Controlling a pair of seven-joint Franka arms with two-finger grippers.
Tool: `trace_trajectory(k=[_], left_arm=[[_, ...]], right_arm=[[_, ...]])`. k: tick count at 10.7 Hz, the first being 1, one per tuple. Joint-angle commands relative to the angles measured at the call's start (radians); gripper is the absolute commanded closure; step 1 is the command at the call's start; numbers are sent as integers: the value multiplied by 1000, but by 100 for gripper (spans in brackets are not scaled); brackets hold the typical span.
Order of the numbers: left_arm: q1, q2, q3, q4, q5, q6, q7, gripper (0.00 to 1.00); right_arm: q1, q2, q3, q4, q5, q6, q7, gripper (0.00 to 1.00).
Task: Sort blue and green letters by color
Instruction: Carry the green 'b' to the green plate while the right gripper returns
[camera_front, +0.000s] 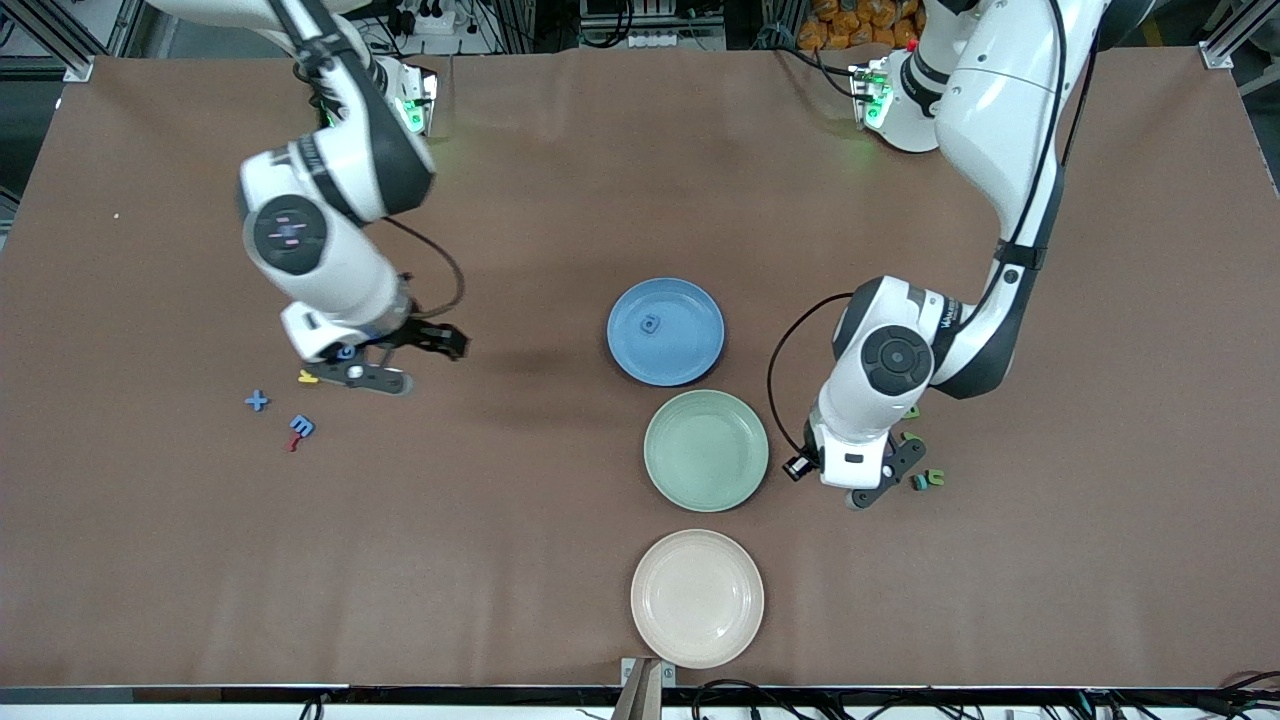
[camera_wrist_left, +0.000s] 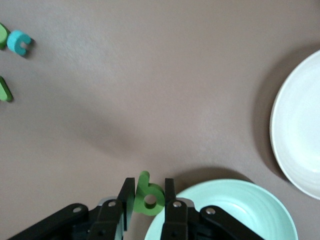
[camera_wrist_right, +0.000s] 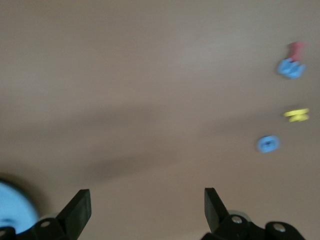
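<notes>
My left gripper should move the letter b onto the plate before it lets go, because the letter b is hanging short of the green plate's rim.
My left gripper is shut on a leaf-green letter b, low over the table beside the rim of the green plate. In the front view that gripper hides the letter. More green letters and a teal one lie beside it. My right gripper is open with nothing in it. It hangs over the table near a blue plus and a blue m. One blue letter lies in the blue plate.
A beige plate sits nearest the front camera, with the green plate between it and the blue one. A yellow letter and a red squiggle lie among the blue pieces at the right arm's end.
</notes>
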Motion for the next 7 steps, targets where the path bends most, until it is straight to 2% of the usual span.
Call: trace_trajectory(k=[1,3,7], left_arm=[[-27,5,-25,-7,15,36,-66,100],[-71,22,-25,-8,17,74,-107,100],[-113,25,-22,-13,20,79,-138,100]], right_arm=[[-175,-124,10,-196,-4,29,-256,0],[-186,-127,-75,-288,-4,124,-396,0],[-205,-90,-97,-493,-6,446,-437,0]])
